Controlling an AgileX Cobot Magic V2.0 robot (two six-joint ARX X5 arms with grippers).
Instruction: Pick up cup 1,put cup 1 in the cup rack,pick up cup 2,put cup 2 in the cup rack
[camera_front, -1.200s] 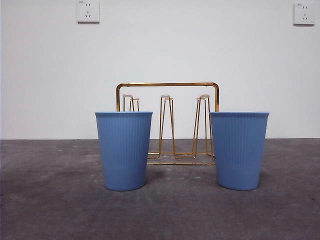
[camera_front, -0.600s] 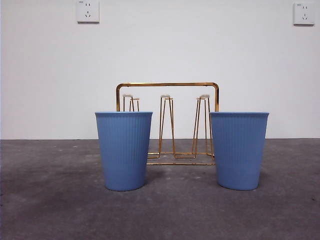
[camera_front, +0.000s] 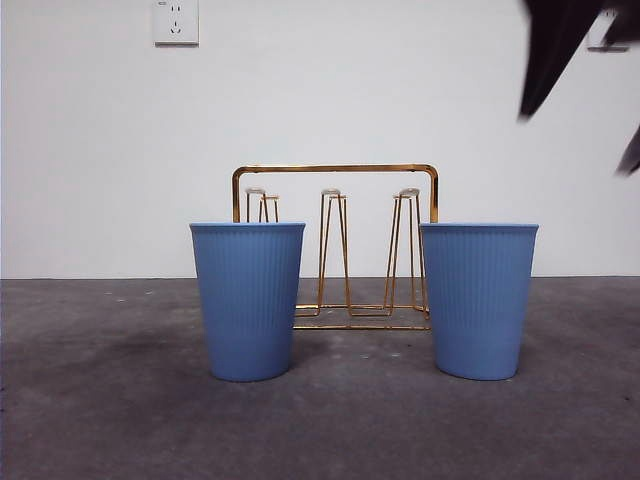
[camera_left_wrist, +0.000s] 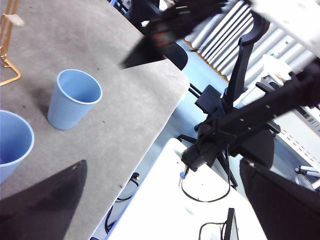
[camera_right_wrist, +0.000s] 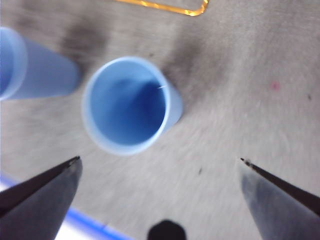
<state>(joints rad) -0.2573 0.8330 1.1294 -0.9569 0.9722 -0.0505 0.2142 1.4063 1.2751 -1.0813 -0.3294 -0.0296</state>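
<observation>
The right gripper is reaching toward the right-hand blue cup and should grab it next, so the left gripper can then take its base end (camera_left_wrist: 62, 120) and the blue cup's opening stays free to slip onto the cup rack.
Two alike blue ribbed cups stand upright on the grey table: the left cup (camera_front: 247, 300) (camera_left_wrist: 12, 145) (camera_right_wrist: 30, 70) and the right cup (camera_front: 478, 300) (camera_left_wrist: 75, 97) (camera_right_wrist: 127, 105). Nothing shows which is cup 1 and which is cup 2. Behind and between them stands the gold wire cup rack (camera_front: 335, 250) (camera_left_wrist: 7, 45) (camera_right_wrist: 165, 6), with no cup on its pegs. My right gripper (camera_front: 572, 145) (camera_right_wrist: 160, 160) (camera_left_wrist: 170, 30) hangs open and blurred high above the right cup, apart from it. Off to the left cup's side, my left gripper (camera_left_wrist: 162, 165) is open and holds nothing.
The table's edge (camera_left_wrist: 165, 115) runs close beyond the right cup, with an office chair (camera_left_wrist: 230, 125) and a white desk (camera_left_wrist: 160, 200) past it. A white wall with two sockets (camera_front: 176, 22) rises behind the rack.
My right gripper has come into the front view at the top right corner; before, no arm showed there. The cups and the rack have not moved.
</observation>
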